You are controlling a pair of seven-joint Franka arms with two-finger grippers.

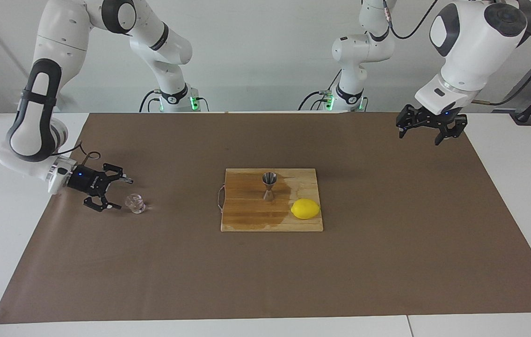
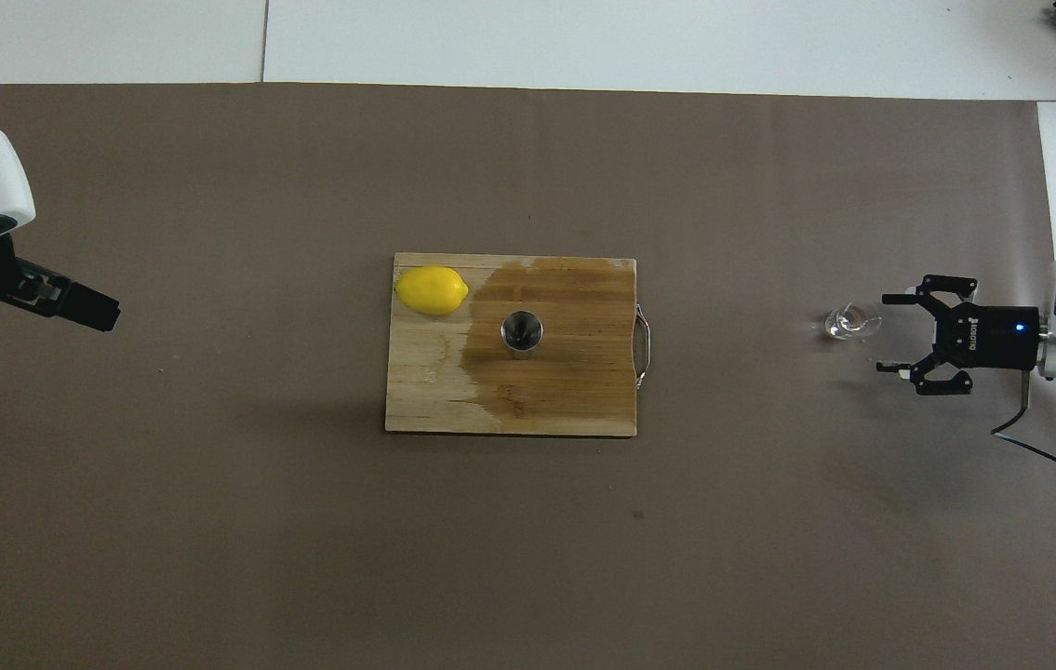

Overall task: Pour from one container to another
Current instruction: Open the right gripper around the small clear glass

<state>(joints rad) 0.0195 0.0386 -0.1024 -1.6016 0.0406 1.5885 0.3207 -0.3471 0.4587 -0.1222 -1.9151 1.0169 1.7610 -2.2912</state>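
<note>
I should move my right gripper toward the cup before closing it on the cup. Its fingers stop short of the glass cup (image 1: 134, 203), so they would miss the cup if I closed now.
The small clear glass cup (image 1: 134, 203) stands on the brown mat toward the right arm's end of the table; it also shows in the overhead view (image 2: 848, 322). My right gripper (image 1: 122, 193) is open, low over the mat just beside the cup, with its fingers pointing at the cup and apart from it; it also shows in the overhead view (image 2: 887, 333). The steel jigger (image 1: 269, 185) stands upright on the wooden cutting board (image 1: 246, 220), seen from above in the overhead view (image 2: 521, 332). My left gripper (image 1: 419, 138) is open and empty, raised over the mat's corner at the left arm's end; it also shows in the overhead view (image 2: 90, 312).
A yellow lemon (image 1: 305, 208) lies on the board's corner beside the jigger, toward the left arm's end. A dark wet patch (image 2: 565, 354) covers much of the board. The board's metal handle (image 2: 646, 347) faces the cup. The brown mat (image 1: 387, 262) covers the table.
</note>
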